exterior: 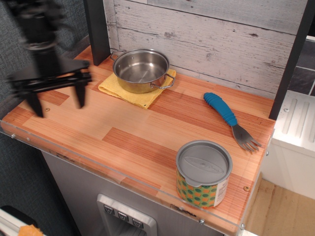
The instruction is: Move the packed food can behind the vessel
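My gripper needs to move the can behind the vessel (141, 70), so next it needs to grab the packed food can by its lidded top (204, 163).
The packed food can (203, 173) stands upright at the front right of the wooden table, with a grey lid and a label of green, orange and yellow dots. The vessel (141, 70), a shiny steel pot with two loop handles, sits on a yellow cloth (134, 93) at the back left. My gripper (56, 103) hangs at the far left above the table, blurred by motion, its two black fingers wide apart and empty. It is far from the can and left of the pot.
A fork with a blue handle (228, 118) lies at the right, behind the can and right of the pot. A grey plank wall (211, 34) backs the table. Dark posts stand at the back left (97, 29) and right (291, 59). A clear strip edges the table front (123, 174).
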Action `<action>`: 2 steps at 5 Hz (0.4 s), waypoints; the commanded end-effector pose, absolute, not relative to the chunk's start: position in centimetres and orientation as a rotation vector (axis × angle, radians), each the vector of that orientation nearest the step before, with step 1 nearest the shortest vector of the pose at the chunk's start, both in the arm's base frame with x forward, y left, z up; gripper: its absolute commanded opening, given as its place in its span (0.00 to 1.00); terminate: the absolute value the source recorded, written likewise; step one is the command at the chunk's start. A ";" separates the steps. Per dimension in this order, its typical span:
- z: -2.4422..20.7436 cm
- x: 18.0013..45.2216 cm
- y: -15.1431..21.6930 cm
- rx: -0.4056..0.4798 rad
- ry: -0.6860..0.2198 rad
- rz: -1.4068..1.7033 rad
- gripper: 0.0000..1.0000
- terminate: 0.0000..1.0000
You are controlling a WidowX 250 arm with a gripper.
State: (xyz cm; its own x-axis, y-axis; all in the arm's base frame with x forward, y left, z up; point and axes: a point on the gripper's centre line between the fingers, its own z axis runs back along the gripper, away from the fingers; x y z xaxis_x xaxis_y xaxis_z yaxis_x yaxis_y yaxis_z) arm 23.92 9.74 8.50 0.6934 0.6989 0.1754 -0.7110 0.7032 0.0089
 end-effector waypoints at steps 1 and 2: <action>11.5 23.9 1.4 -0.009 -0.219 0.655 1.00 0.00; 12.0 23.6 -3.0 -0.080 -0.155 0.608 1.00 0.00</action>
